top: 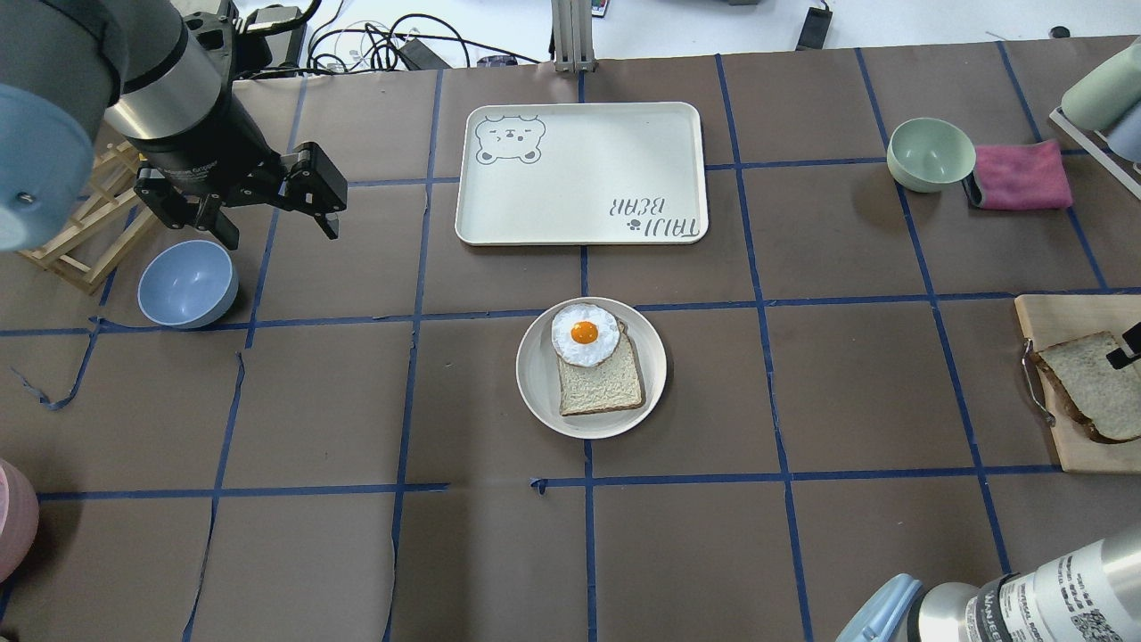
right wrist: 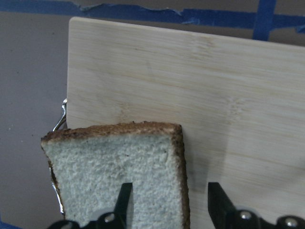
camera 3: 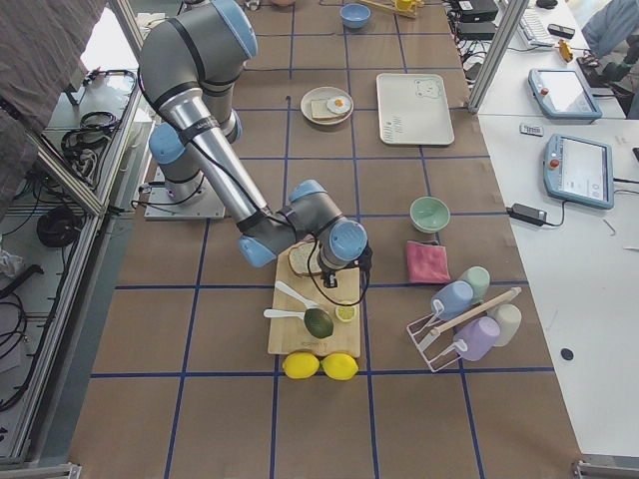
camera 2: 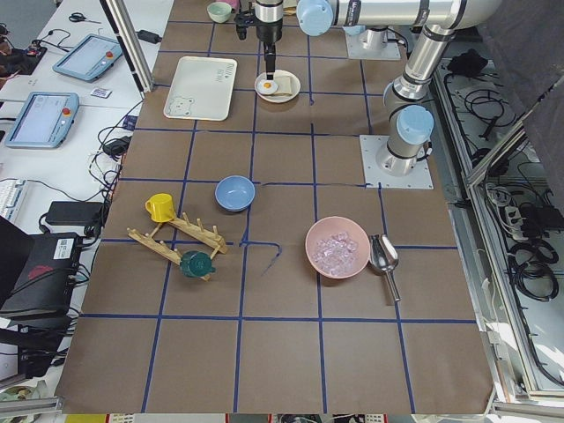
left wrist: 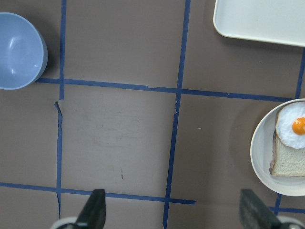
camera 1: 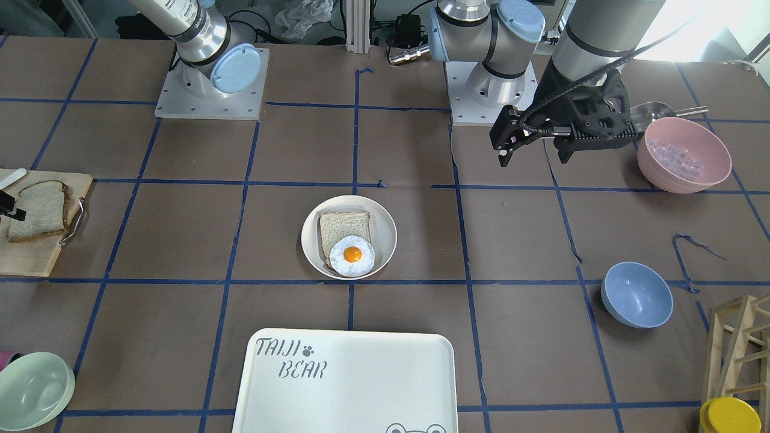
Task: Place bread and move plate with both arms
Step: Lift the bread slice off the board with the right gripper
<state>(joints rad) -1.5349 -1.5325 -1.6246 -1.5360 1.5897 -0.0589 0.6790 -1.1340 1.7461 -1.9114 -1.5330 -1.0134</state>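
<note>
The robot's right gripper will top the egg with the bread next, so it will grab the bread by its crust edge (right wrist: 183, 191).
The bread (camera 1: 37, 210), a greyish-brown slice with a dark crust, lies flat on a wooden cutting board (camera 1: 36, 255) at the table's end; it also shows in the overhead view (top: 1089, 392). My right gripper (right wrist: 169, 191) is open low over it, with one finger over the crumb and the other over the bare board, so one crust edge (right wrist: 180, 157) lies between them. The plate (camera 1: 313, 240) sits mid-table and holds a paler slice (camera 1: 340, 225) topped by a fried egg (camera 1: 352, 255). My left gripper (top: 276, 227) is open and empty, hanging above the table well left of the plate (top: 535, 379).
The "TAIJI BEAR" tray (top: 579, 169) lies just beyond the plate. A blue bowl (top: 187, 283) and a wooden rack (top: 80, 223) are near my left gripper. A pink bowl of ice (camera 1: 684, 153), a green bowl (top: 931, 153) and a pink cloth (top: 1021, 176) stand further off.
</note>
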